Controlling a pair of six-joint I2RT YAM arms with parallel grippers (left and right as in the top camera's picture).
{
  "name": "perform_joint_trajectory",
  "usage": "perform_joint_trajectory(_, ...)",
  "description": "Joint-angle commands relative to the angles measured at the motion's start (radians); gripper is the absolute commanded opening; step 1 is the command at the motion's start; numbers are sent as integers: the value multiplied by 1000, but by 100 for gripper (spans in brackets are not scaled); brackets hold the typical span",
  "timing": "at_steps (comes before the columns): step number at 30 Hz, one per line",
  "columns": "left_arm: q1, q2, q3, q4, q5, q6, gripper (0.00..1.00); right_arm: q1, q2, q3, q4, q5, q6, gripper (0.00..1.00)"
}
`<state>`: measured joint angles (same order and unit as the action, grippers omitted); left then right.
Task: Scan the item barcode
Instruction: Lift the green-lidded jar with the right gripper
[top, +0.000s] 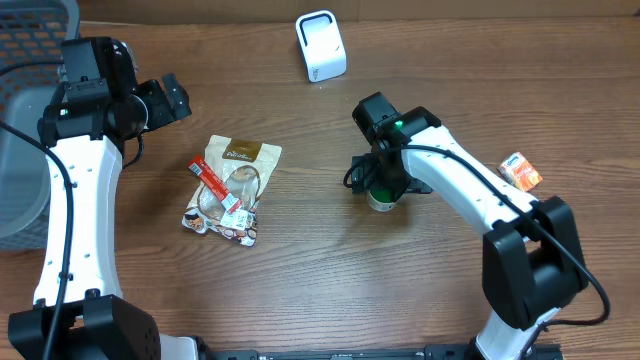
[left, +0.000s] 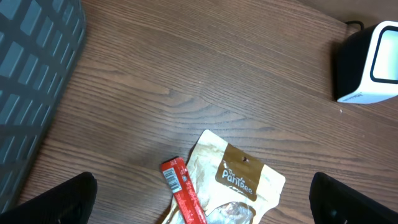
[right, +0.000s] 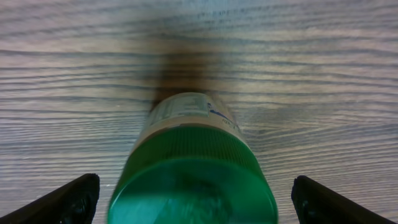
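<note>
Next, my right gripper picks up the jar by opposite sides of its green lid (top: 382, 195) (right: 193, 180) to scan the barcode, which leaves the labelled body free.
A small jar with a green screw lid (right: 193, 180) stands upright on the wooden table, right of centre (top: 384, 199). My right gripper (right: 196, 199) hangs over it (top: 381, 178), open, one dark finger well clear of the lid on each side. The white barcode scanner (top: 320, 45) stands at the back of the table and shows at the right edge of the left wrist view (left: 370, 62). My left gripper (top: 172, 100) is open and empty above the table's left side (left: 202, 199). Below it lie a beige snack pouch (left: 239, 177) and a red stick pack (left: 183, 193).
The pouch (top: 235, 185) and the red stick pack (top: 215, 185) lie left of centre. A small orange and white carton (top: 521, 172) sits at the far right. A grey mesh basket (top: 25, 120) stands at the left edge (left: 31, 74).
</note>
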<state>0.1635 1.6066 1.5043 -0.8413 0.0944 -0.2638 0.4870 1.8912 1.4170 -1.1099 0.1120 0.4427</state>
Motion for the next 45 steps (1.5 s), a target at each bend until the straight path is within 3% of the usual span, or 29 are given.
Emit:
perform_joint_trajectory(1, -9, -10, 21, 1, 7, -13, 100, 1, 21, -4, 0, 15, 11, 100)
perform_joint_trajectory(10, -9, -10, 21, 1, 7, -13, 100, 0, 41, -4, 0, 15, 11, 84)
perform_joint_trajectory(37, -9, -10, 21, 1, 7, -13, 100, 0, 41, -82, 95, 19, 2, 85)
perform_joint_trajectory(40, -9, -10, 21, 1, 7, -13, 100, 0, 41, -82, 94, 19, 2, 71)
perform_joint_trajectory(45, -9, -10, 21, 1, 7, -13, 100, 0, 41, -82, 94, 19, 2, 60)
